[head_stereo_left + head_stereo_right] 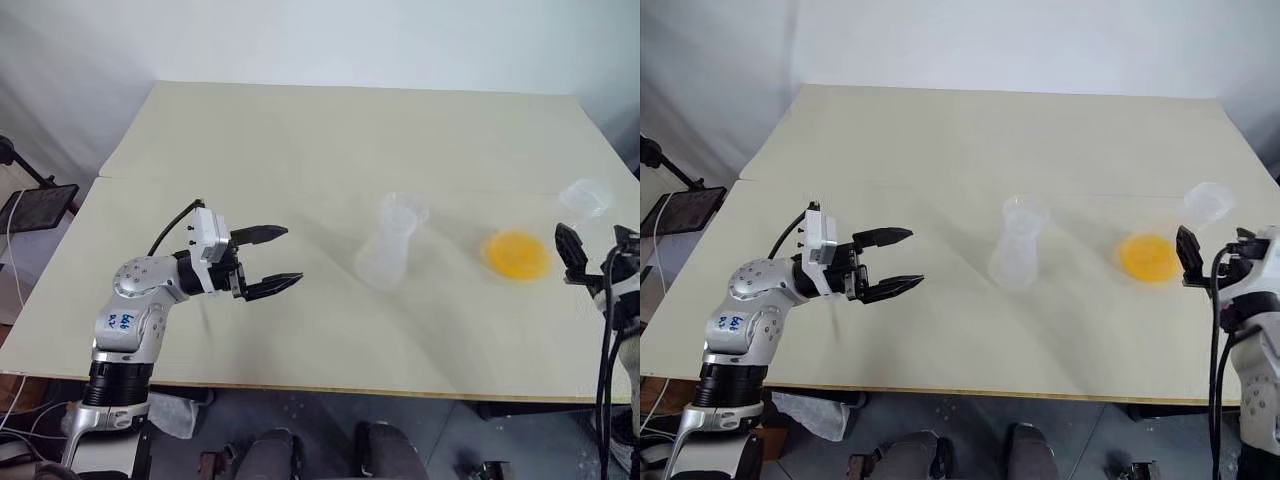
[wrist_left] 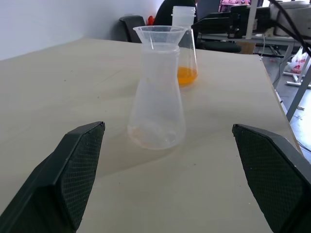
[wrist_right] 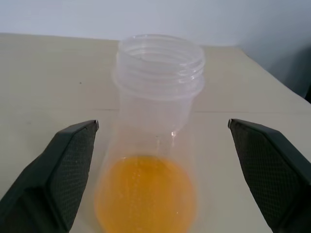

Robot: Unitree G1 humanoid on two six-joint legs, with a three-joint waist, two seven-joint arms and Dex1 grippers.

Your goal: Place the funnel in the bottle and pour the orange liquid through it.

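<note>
The flask's body is beyond my right gripper's fingers, so they would miss the flask if they closed now. My right gripper should first move toward the flask and then close on it.
The bottle (image 1: 383,260) stands upright in the middle of the table, and the clear funnel (image 1: 403,210) sits in its neck. To its right stands a bigger clear flask (image 3: 158,82) with a wide threaded mouth, holding the orange liquid (image 1: 517,255) in its base. My left gripper (image 1: 270,263) hovers open to the left of the bottle, pointing at it with a clear gap between. My right gripper (image 3: 163,124) is open just in front of the flask, one finger to each side of it and not touching.
The pale table (image 1: 300,140) has a seam across its back part, and its front edge lies just under my arms. A dark stand with a tablet (image 1: 35,205) is off the table's left edge. Chairs and desks (image 2: 233,29) stand beyond the right end.
</note>
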